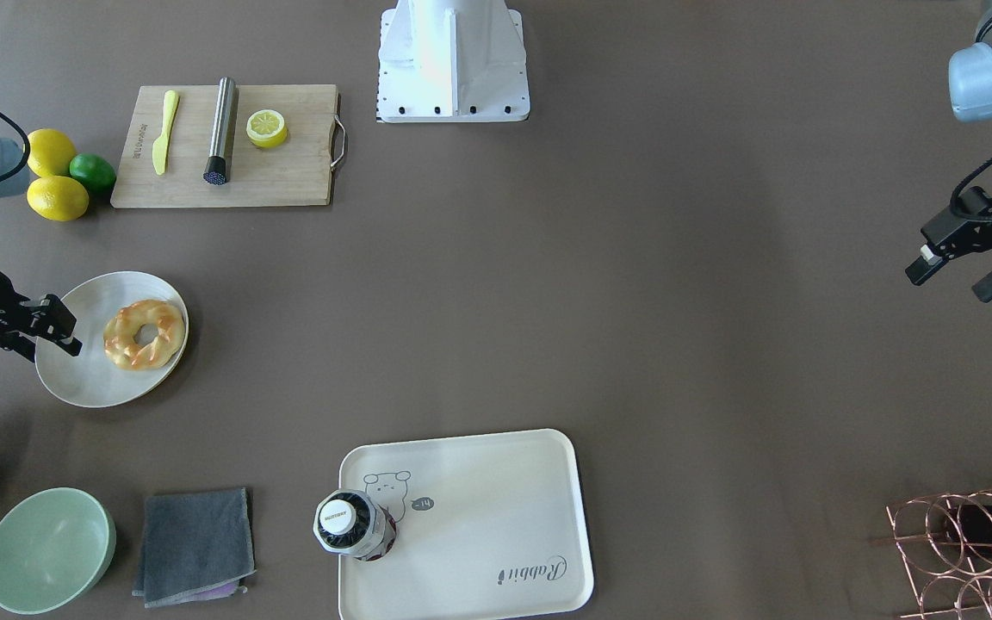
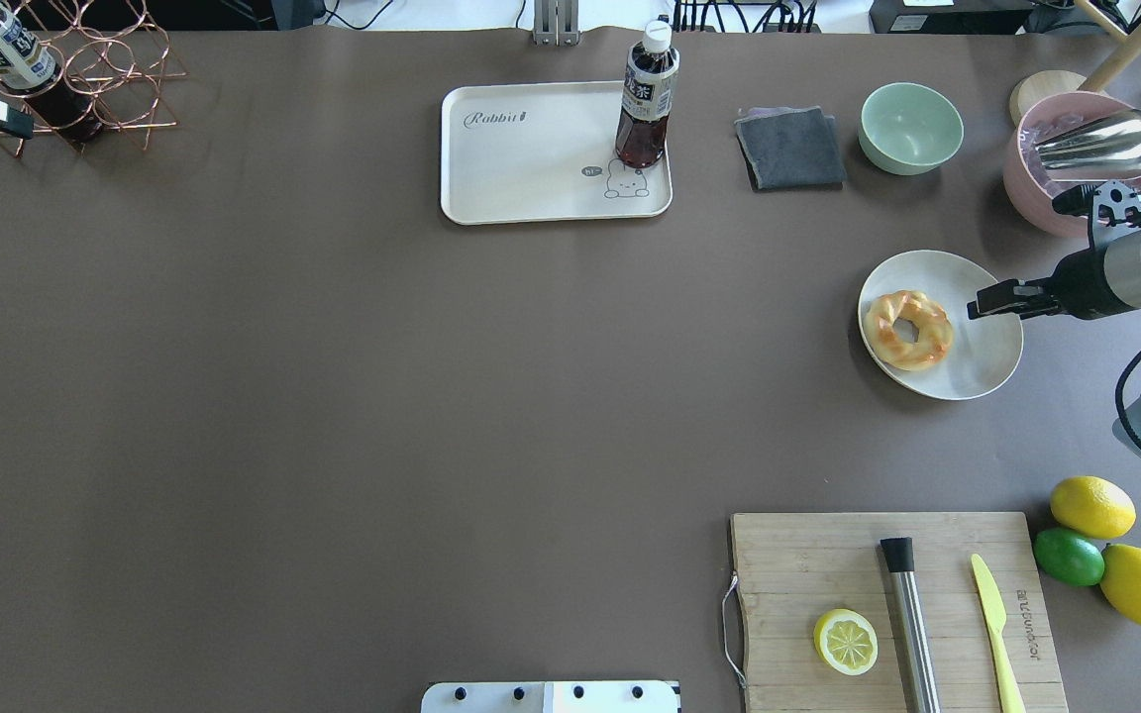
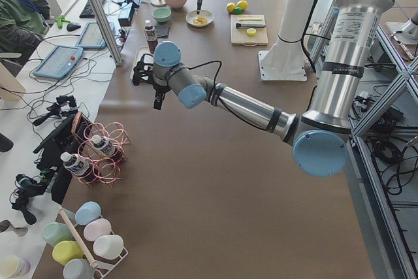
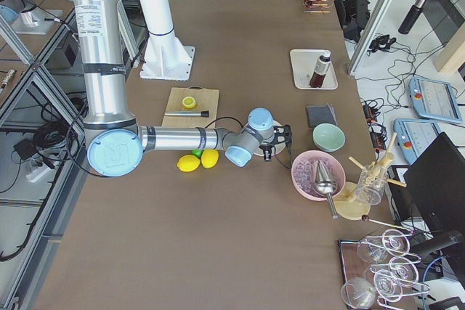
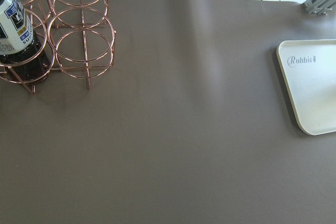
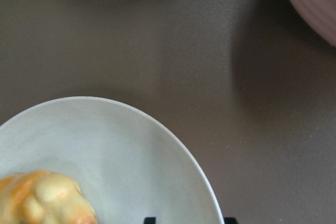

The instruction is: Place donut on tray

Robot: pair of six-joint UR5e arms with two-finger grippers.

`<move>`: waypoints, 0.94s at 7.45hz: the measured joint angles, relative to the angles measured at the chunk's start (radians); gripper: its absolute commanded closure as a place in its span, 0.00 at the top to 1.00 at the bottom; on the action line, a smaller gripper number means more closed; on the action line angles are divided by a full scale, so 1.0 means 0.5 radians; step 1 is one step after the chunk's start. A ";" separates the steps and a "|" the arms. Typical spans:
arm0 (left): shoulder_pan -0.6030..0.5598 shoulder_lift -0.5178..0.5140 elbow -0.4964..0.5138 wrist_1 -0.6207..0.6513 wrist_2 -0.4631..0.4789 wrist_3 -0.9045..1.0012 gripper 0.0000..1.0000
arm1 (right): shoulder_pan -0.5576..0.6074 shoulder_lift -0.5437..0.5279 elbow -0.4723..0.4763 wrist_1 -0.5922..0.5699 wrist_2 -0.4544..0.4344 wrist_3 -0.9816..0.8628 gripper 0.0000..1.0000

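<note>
My right gripper is about to grab the white plate by its rim as its next step, and that will bring the donut [image 1: 145, 334] over toward the tray.
The donut [image 1: 145, 334], braided and golden with orange-brown glaze, lies on a round white plate [image 1: 91, 379]. It also shows in the overhead view [image 2: 908, 330] and at the bottom left of the right wrist view [image 6: 42, 200]. My right gripper [image 1: 65, 334] is open and empty. It hovers over the plate's outer rim beside the donut, not touching it. The cream tray [image 2: 531, 149] with the bear drawing sits at the table's far side, and a dark tea bottle [image 2: 646, 99] stands on its bear corner. My left gripper [image 1: 952, 280] is open and empty, far away near the wire rack.
A wooden cutting board [image 2: 828, 574] holds a lemon slice [image 2: 846, 642], a metal cylinder [image 2: 909, 619] and a yellow knife [image 2: 994, 619]. Two lemons and a lime [image 2: 1069, 556] lie beside it. A green bowl [image 2: 911, 127], grey cloth [image 2: 790, 147], pink bowl [image 2: 1036, 178] and copper rack [image 2: 95, 69] stand along the far edge.
</note>
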 measured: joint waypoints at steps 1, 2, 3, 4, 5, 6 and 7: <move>0.000 -0.003 0.000 0.000 0.002 -0.005 1.00 | 0.000 -0.008 0.026 -0.006 0.005 0.003 0.00; 0.000 -0.005 0.000 0.000 0.002 -0.007 1.00 | 0.001 -0.022 0.040 -0.007 0.007 0.004 0.00; 0.000 -0.005 -0.001 0.000 0.001 -0.007 1.00 | 0.001 -0.038 0.056 -0.007 0.004 0.005 0.00; 0.000 -0.005 -0.002 0.000 0.000 -0.008 1.00 | 0.001 -0.053 0.073 -0.006 0.001 0.008 0.00; 0.000 -0.005 -0.007 0.000 -0.004 -0.011 0.99 | 0.001 -0.063 0.114 -0.008 0.004 0.026 0.00; 0.000 -0.007 -0.023 0.001 -0.010 -0.038 0.99 | 0.000 -0.062 0.193 -0.015 0.019 0.088 0.00; 0.000 -0.019 -0.040 0.000 -0.016 -0.097 0.99 | -0.002 -0.045 0.291 -0.060 0.053 0.144 0.00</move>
